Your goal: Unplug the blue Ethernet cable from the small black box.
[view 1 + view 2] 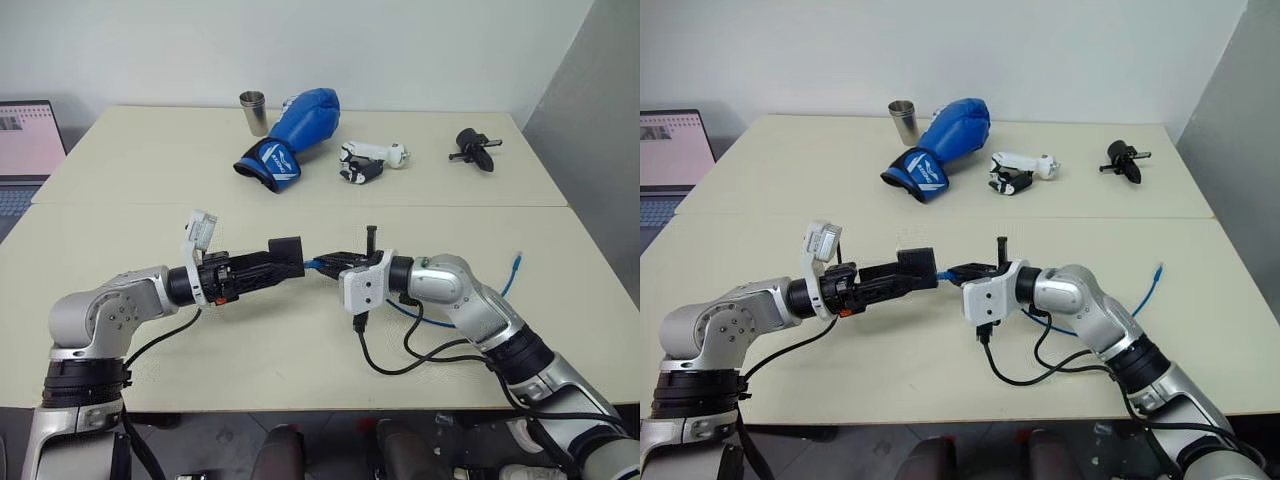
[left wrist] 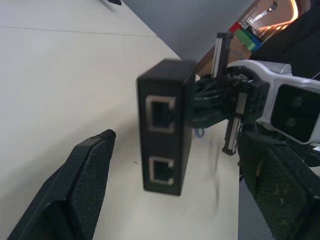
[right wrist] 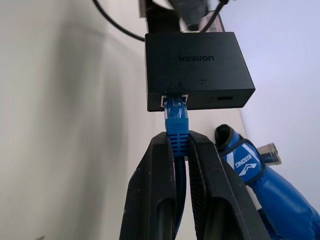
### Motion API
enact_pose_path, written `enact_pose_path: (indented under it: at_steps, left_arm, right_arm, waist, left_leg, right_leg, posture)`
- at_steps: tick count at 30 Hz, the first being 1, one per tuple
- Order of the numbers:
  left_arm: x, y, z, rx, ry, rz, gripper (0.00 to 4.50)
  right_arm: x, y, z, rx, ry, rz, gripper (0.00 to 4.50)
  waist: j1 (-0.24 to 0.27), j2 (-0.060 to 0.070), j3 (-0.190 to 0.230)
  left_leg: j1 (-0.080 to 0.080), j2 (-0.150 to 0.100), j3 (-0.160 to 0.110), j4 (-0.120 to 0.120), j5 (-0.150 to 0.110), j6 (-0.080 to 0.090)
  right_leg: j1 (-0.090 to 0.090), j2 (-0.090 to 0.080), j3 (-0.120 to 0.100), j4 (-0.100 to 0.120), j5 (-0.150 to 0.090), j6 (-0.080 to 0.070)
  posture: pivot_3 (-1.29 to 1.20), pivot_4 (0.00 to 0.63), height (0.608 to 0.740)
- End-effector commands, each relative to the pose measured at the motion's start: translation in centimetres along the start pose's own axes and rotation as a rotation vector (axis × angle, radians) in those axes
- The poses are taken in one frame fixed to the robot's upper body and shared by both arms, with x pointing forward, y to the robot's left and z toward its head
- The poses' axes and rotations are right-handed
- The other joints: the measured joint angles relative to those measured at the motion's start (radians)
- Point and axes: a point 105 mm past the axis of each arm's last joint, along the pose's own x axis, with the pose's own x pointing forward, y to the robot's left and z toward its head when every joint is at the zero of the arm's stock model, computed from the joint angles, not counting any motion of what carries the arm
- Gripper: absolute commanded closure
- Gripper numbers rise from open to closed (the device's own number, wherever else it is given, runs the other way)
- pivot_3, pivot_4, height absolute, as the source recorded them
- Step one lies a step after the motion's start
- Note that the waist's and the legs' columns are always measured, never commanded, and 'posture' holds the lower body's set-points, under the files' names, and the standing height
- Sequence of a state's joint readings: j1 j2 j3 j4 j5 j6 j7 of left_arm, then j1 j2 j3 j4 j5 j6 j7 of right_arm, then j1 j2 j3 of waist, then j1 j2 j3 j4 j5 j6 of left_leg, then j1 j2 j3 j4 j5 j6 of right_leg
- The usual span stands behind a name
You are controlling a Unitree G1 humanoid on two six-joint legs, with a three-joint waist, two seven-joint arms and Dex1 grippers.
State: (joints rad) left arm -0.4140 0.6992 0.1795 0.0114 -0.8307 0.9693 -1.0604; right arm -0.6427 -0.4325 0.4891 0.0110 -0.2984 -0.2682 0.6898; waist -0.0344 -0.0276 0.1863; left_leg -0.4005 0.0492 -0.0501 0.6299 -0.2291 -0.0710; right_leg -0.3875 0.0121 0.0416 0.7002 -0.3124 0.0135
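My right gripper is crowding the plugged edge, so my left gripper needs to grab the small black box (image 3: pixel 195 70) next by its broad sides near the empty ports.
The small black box (image 3: pixel 195 70) hangs above the table's front half, with two empty ports on the edge facing my left wrist camera (image 2: pixel 165 127). The blue Ethernet cable's (image 3: pixel 176 122) plug sits in a port on the box's opposite edge. My right gripper (image 3: pixel 177 145) is shut on the blue boot just behind that plug. The cable trails back under my right arm, and its free end (image 1: pixel 516 266) lies on the table. My left gripper (image 1: pixel 285 262) is open, one finger (image 2: pixel 85 175) on each side of the box with gaps showing.
At the table's far side lie a blue boxing glove (image 1: pixel 295 135), a metal cup (image 1: pixel 253 112), a black-and-white gadget (image 1: pixel 368 160) and a black knobbed tool (image 1: pixel 477 148). A laptop (image 1: pixel 25 150) sits at the far left. Black cables (image 1: pixel 420 350) loop under my right arm.
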Motion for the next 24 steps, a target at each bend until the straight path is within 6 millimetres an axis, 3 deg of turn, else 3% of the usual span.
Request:
enact_pose_path:
  at_steps: [1, 3, 6, 20, 24]
  left_arm:
    - [0.4, -0.4, 1.2, 0.027, -0.033, -0.037, 0.35]
    - [0.5, -0.4, 1.2, 0.016, -0.037, -0.046, 0.35]
    - [0.8, -0.6, 1.0, 0.006, -0.027, -0.068, 0.85]
    - [1.4, -0.7, 1.3, -0.006, -0.035, -0.100, 3.71]
    - [1.7, -0.8, 1.1, -0.007, -0.031, -0.107, 3.71]
  right_arm:
    - [-0.2, -1.5, 1.2, -0.009, -0.041, -0.055, 4.41]
    - [-0.2, -1.6, 1.3, -0.011, -0.045, -0.058, 4.41]
    - [-0.2, -1.6, 1.5, -0.019, -0.051, -0.055, 4.41]
    - [-0.3, -1.5, 2.5, -0.055, -0.102, -0.060, 4.41]
    - [-0.2, -1.1, 2.7, -0.061, -0.108, -0.047, 4.42]
  waist:
    - [0.001, 0.000, 0.000]
    - [0.001, 0.000, 0.000]
    - [0.001, 0.000, 0.000]
    - [0.001, 0.000, 0.000]
    - [0.001, 0.000, 0.000]
  left_leg:
    - [0.000, 0.000, 0.000, 0.000, 0.000, 0.000]
    - [0.000, 0.000, 0.000, 0.000, 0.000, 0.000]
    - [0.000, 0.000, 0.000, 0.000, 0.000, 0.000]
    - [0.000, 0.000, 0.000, 0.000, 0.000, 0.000]
    - [0.000, 0.000, 0.000, 0.000, 0.000, 0.000]
  right_leg:
    - [0.000, 0.000, 0.000, 0.000, 0.000, 0.000]
    - [0.000, 0.000, 0.000, 0.000, 0.000, 0.000]
    - [0.000, 0.000, 0.000, 0.000, 0.000, 0.000]
    - [0.000, 0.000, 0.000, 0.000, 0.000, 0.000]
    - [0.000, 0.000, 0.000, 0.000, 0.000, 0.000]
  posture:
    - [0.00, 0.150, 0.740]
    - [0.00, 0.150, 0.740]
    - [0.00, 0.150, 0.740]
    - [0.00, 0.150, 0.740]
    - [0.00, 0.150, 0.740]
